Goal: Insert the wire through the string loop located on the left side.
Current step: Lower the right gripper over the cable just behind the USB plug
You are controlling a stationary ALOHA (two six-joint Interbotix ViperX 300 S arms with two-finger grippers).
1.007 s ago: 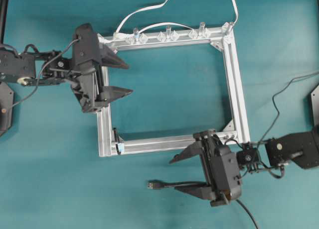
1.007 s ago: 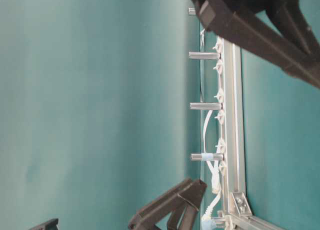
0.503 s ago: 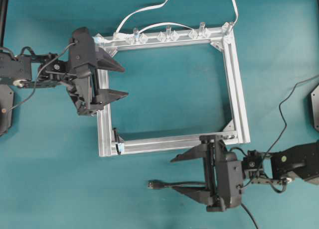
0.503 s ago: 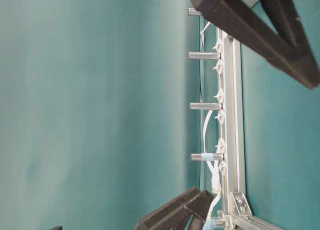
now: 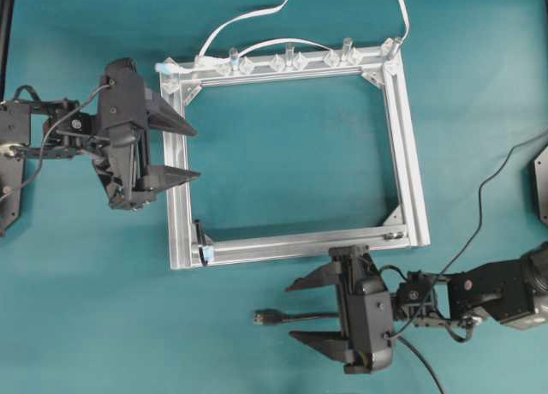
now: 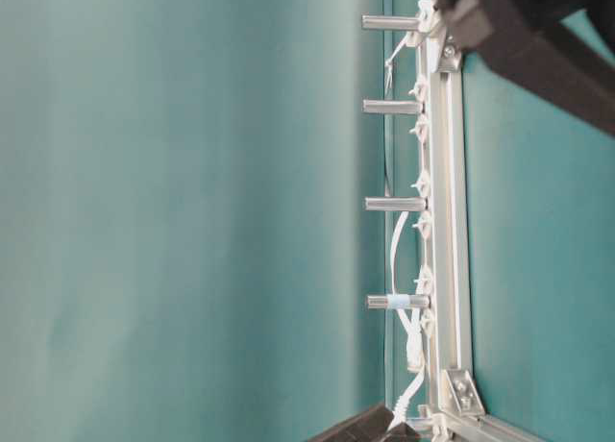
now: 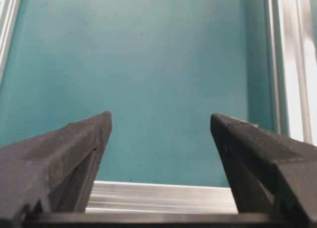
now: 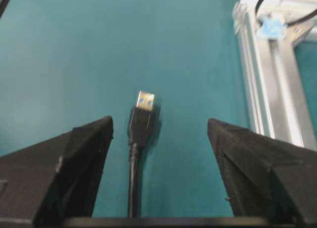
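The black cable behind the plug is lower than my fingertips, so my right gripper should go down before it closes on the cable.
The wire lies on the teal table below the frame, a black cable whose plug has a metal tip and points left. My right gripper is open and straddles it, and the cable runs between the fingers without touching them. The string loop stands at the frame's lower left corner, with a pale blue tape tab at its base. My left gripper is open and empty over the frame's left rail, above the loop in the overhead view.
A square aluminium frame fills the middle of the table. Silver metal pegs stand along its far rail, and a white flat cable trails behind them. A thin black cord loops at the right.
My left gripper has drawn back to the left, off the inside of the frame. My right gripper has moved slightly down and left, and the wire's plug lies just beyond the tips of its open fingers.
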